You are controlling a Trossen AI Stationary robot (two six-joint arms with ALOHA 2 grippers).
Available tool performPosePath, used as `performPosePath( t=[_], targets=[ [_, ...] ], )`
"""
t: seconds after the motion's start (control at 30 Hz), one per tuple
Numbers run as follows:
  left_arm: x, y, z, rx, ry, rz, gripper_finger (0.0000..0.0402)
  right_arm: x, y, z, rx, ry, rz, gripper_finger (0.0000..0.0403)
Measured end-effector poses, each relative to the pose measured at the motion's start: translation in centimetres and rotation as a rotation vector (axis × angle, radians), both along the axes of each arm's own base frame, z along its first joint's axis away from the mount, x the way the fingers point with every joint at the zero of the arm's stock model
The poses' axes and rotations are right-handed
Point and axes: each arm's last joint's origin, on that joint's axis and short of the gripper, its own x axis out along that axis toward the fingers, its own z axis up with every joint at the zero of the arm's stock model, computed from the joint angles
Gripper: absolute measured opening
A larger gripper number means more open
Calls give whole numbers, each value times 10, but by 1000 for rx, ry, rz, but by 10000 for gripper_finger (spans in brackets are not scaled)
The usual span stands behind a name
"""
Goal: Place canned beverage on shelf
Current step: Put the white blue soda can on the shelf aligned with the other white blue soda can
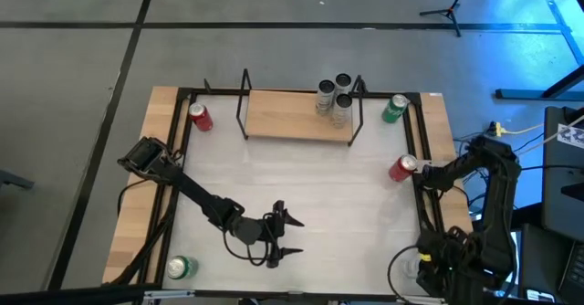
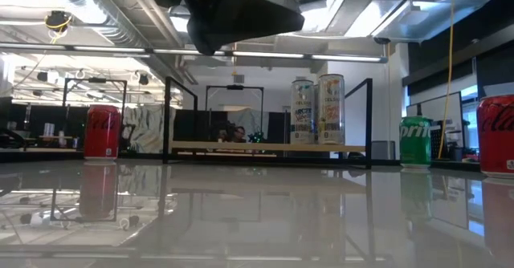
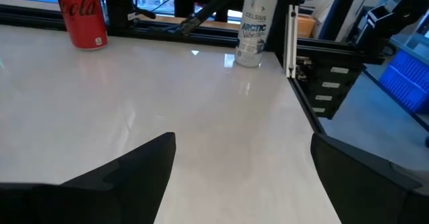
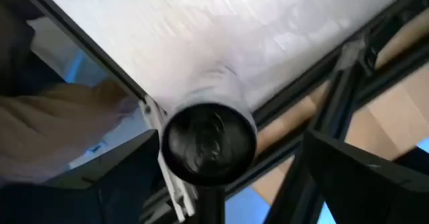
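My right gripper will next grab the white Celsius can by its side to put this canned drink on the shelf.
A white Celsius can stands upright at the table's near right corner. My right gripper hangs above it, pointing down and open; the can's dark top shows between the two fingers, and nothing shows them touching it. My left gripper hovers open over the near middle of the table, pointing toward that corner with nothing between its fingers. The shelf, a light-wood board in a black rod frame, stands at the far middle, with three cans at its right end.
Loose cans stand around the table: red at far left, green at far right, red at the right edge, green at near left. A black frame rail borders the tabletop. The shelf's left part is bare.
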Motion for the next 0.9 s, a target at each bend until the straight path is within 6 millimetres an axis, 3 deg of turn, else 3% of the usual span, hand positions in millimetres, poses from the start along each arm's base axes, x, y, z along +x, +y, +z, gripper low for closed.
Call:
performPosePath(
  t=[0.7, 0.8, 0.9],
  targets=[
    [0, 0, 0, 1, 1, -2, 339, 9, 27, -33, -60, 39, 125, 362],
    [0, 0, 0, 2, 1, -2, 339, 9, 28, -35, -68, 38, 144, 341],
    [0, 0, 0, 1, 1, -2, 339, 10, 27, -35, -79, 11, 159, 294]
  ],
)
